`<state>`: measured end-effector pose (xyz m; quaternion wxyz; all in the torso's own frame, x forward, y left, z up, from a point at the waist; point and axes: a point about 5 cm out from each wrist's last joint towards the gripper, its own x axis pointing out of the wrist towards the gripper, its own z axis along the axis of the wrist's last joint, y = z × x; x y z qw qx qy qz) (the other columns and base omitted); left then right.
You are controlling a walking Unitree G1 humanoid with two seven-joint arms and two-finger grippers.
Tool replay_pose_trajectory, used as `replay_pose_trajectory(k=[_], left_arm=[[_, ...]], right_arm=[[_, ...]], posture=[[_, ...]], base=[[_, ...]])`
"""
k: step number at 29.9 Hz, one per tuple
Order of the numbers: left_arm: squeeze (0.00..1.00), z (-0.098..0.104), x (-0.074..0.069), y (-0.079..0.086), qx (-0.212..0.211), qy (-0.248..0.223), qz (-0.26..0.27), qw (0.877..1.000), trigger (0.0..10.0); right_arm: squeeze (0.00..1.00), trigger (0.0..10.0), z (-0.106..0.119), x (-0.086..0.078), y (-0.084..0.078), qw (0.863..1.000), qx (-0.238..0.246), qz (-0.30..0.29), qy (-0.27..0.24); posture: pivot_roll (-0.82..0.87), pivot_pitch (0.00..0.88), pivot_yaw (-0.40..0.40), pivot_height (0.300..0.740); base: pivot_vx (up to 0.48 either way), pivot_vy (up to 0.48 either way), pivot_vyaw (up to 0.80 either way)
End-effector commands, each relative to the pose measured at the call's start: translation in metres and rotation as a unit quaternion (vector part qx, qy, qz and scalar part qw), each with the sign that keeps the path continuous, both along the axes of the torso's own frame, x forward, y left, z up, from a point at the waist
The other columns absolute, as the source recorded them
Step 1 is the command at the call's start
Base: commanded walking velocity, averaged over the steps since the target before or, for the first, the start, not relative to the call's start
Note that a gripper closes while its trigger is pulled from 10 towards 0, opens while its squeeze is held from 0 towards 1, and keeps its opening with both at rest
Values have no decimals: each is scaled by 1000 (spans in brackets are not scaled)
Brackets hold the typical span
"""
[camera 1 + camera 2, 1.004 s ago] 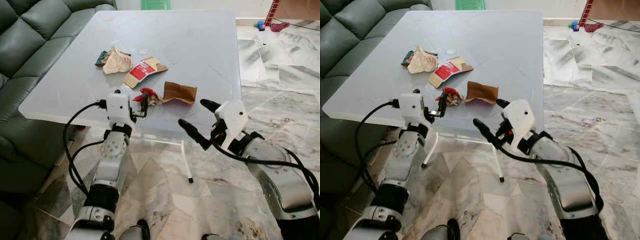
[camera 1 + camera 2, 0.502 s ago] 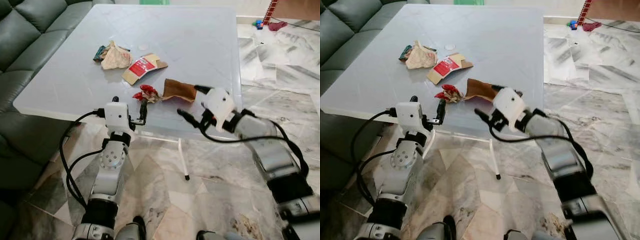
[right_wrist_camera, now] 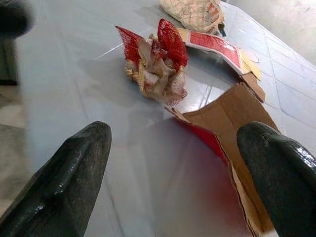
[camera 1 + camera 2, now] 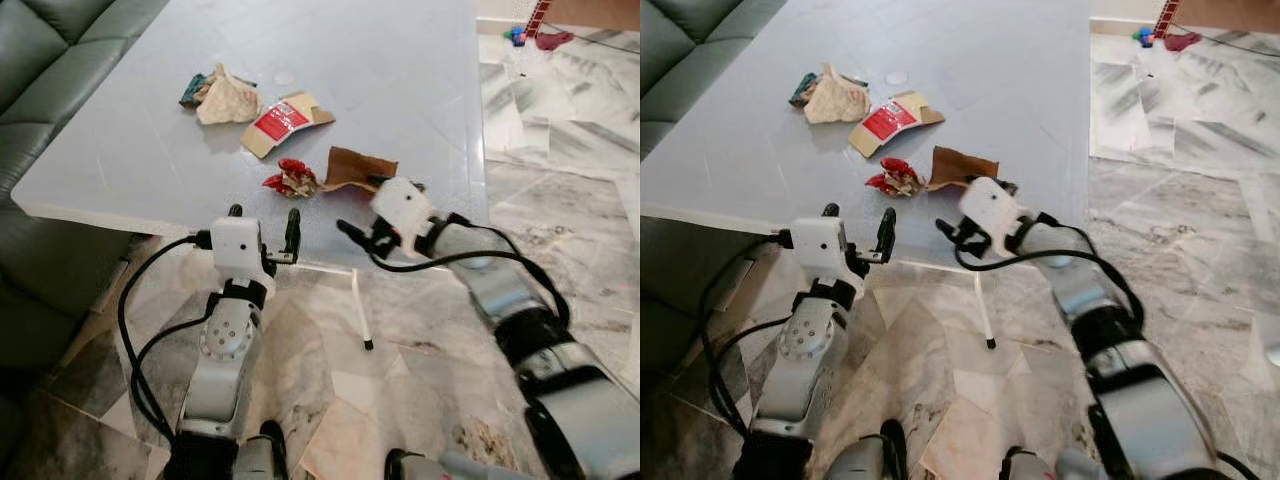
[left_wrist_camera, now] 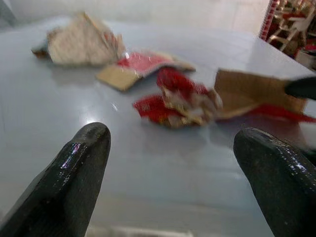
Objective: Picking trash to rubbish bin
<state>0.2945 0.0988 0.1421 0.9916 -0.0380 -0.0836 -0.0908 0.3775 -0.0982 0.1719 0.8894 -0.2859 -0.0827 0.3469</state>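
Observation:
My right gripper should next grab the torn cardboard piece by one red-backed edge (image 4: 346,186) that stands up, because that edge runs between my open fingers, while the brown panel of the piece rises up behind.
On the light grey table (image 4: 400,60) lie a crumpled red wrapper (image 4: 291,179), a torn brown cardboard piece (image 4: 358,166), a flattened red-and-tan carton (image 4: 283,121) and a crumpled beige paper bag (image 4: 225,100). My left gripper (image 4: 264,213) stands open at the table's front edge, just short of the red wrapper (image 5: 180,98). My right gripper (image 4: 362,207) is open over the front edge, its upper finger close beside the cardboard (image 3: 232,118). The wrapper (image 3: 155,61) lies beyond its fingers. Neither gripper holds anything.
A dark green sofa (image 4: 40,40) runs along the table's left side. Marble floor (image 4: 560,180) spreads to the right and beneath me. A thin white table leg (image 4: 360,310) stands below the front edge. Small toys and a cloth (image 4: 545,38) lie far right.
My right gripper has swung forward and left and down to the brown cardboard. The left gripper stays open, now a little farther back from the wrapper. The camera has shifted.

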Motion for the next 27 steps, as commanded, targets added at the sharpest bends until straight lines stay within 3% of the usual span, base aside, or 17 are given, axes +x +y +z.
replay_pose_trajectory(k=[1,11,12,13,14,27], left_arm=[[0,1,-7,-11,-11,10,-45,999,10000],[0,3,-26,-29,-6,40,-130,991,10000],[0,2,-29,-28,-3,46,-135,990,10000],[0,2,-29,-28,-3,46,-135,990,10000],[0,1,-30,-27,-2,48,-135,990,10000],[0,4,-34,-28,-2,65,-149,987,10000]], right_arm=[[0,10000,2,4,2,1000,-2,-20,-14],[0,10000,8,13,14,997,12,-64,-34],[0,3333,9,14,14,997,16,-73,-31],[0,3333,9,14,14,997,16,-73,-31],[0,0,9,15,13,996,18,-79,-29],[0,0,9,21,9,993,40,-114,-5]], posture=[[1,272,14,740],[31,281,13,740],[37,281,13,740],[37,281,13,740],[38,281,13,740],[46,273,10,740]], base=[[0,0,0],[0,0,0],[0,0,0],[0,0,0],[0,0,0],[0,0,0]])
